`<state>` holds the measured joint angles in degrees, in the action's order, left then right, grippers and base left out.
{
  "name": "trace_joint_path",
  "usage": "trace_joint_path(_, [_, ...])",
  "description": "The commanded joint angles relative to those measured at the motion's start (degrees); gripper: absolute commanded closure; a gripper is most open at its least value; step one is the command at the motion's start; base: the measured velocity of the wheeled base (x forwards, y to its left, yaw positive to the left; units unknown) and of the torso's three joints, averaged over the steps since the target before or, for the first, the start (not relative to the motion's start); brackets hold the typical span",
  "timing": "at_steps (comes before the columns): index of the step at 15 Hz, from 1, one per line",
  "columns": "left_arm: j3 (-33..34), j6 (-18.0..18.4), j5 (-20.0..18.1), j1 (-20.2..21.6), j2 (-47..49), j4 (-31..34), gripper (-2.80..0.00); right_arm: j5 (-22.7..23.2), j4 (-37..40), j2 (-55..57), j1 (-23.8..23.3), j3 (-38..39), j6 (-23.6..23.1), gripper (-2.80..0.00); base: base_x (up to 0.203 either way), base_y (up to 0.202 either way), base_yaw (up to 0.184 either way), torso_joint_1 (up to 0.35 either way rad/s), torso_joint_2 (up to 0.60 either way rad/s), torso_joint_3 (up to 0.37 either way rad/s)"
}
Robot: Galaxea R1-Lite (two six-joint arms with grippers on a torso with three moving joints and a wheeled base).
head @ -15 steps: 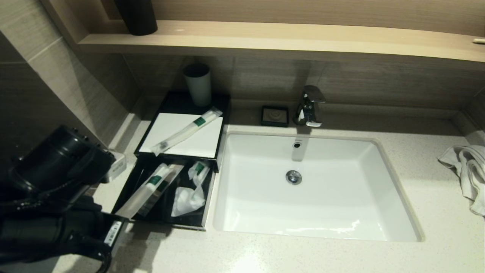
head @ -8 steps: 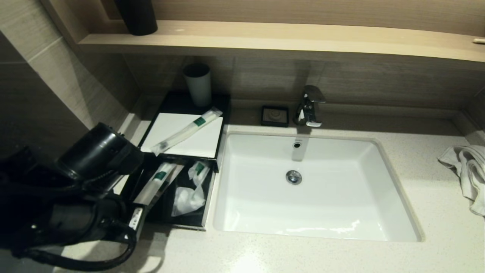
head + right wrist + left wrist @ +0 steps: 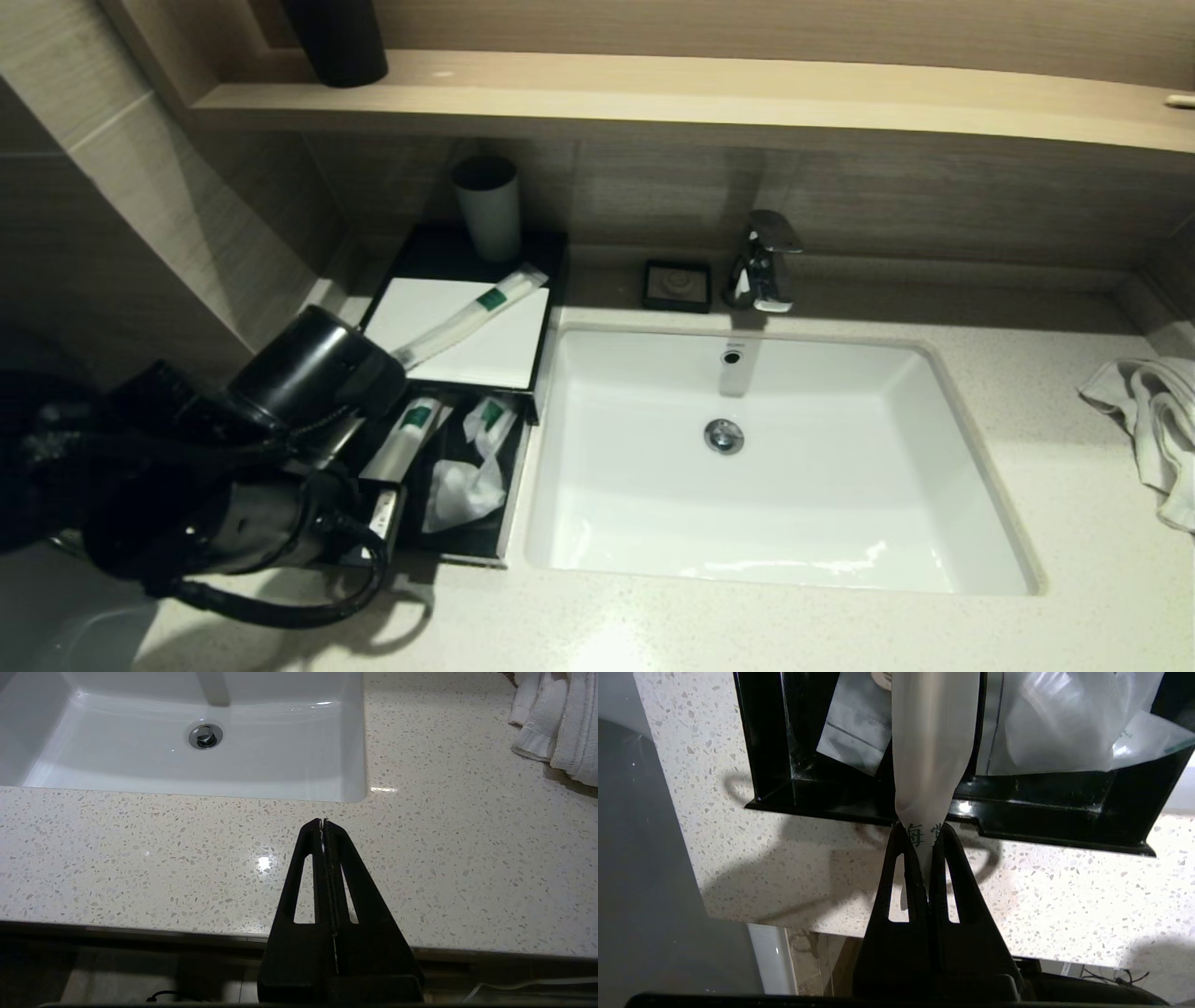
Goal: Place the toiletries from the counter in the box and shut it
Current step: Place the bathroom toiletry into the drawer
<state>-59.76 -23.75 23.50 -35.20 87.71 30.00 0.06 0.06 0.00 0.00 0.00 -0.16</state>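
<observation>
The long white packet's end sticks out past the drawer's front rim (image 3: 1041, 830), so it's too early to let go. My left gripper should keep hold and move about 6 cm outward, over the drawer, and about 1 cm down until the packet's near end (image 3: 920, 834) is inside the drawer, then open.
A black box (image 3: 512, 509) stands left of the sink with its drawer pulled out toward me. My left gripper (image 3: 924, 830) is shut on the near end of a long white packet (image 3: 929, 742) with a green label (image 3: 414, 417). The packet's far end reaches over the drawer's front rim (image 3: 1041, 830) into the drawer. My left arm (image 3: 308, 373) covers the drawer's left part in the head view. A second long packet (image 3: 467, 317) lies across the box's white top (image 3: 411, 317). Small packets (image 3: 490, 415) and a crumpled clear bag (image 3: 462, 490) lie in the drawer.
My right gripper (image 3: 323, 822) is shut and empty, above the counter in front of the white sink (image 3: 187, 765). A cup (image 3: 487, 207) stands on the back of the box's top. A faucet (image 3: 764, 261), a soap dish (image 3: 677, 285) and a towel (image 3: 1153, 420) at the far right.
My left arm has moved right and forward over the drawer's left side. The held packet has gone further into the drawer with it.
</observation>
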Motion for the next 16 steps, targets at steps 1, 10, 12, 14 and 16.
trace_joint_path(1, [0.0, -0.1, 0.4, 1.4, 1.5, -1.3, 0.00, 0.0, 0.0, 0.0, 0.0, 0.0, 0.0, 0.00, 0.000, 0.000, 0.000, 0.000, 0.00, 0.000])
trace_joint_path(10, [-0.5, 1.1, 0.5, 2.8, 5.1, -5.8, 0.00, 0.0, -0.1, 0.0, -0.1, 0.0, -0.1, 0.00, 0.000, 0.000, 0.000, 0.000, 0.00, 0.000])
trace_joint_path(12, [-1.0, 1.2, 0.5, 3.0, 5.8, -6.3, 0.00, 0.0, 0.0, 0.0, 0.0, 0.0, 0.0, 0.00, 0.000, 0.000, 0.000, 0.000, 0.00, 0.000])
trace_joint_path(14, [-1.1, 1.3, 0.5, 3.7, 6.5, -7.6, 0.00, 0.0, 0.0, 0.0, 0.0, 0.0, -0.1, 0.00, 0.000, 0.000, 0.000, 0.000, 0.00, 0.000])
trace_joint_path(16, [-1.1, 2.1, 0.5, 4.3, 6.7, -8.0, 0.00, 0.0, 0.0, 0.0, 0.0, 0.0, 0.0, 0.00, 0.000, 0.000, 0.000, 0.000, 0.00, 0.000])
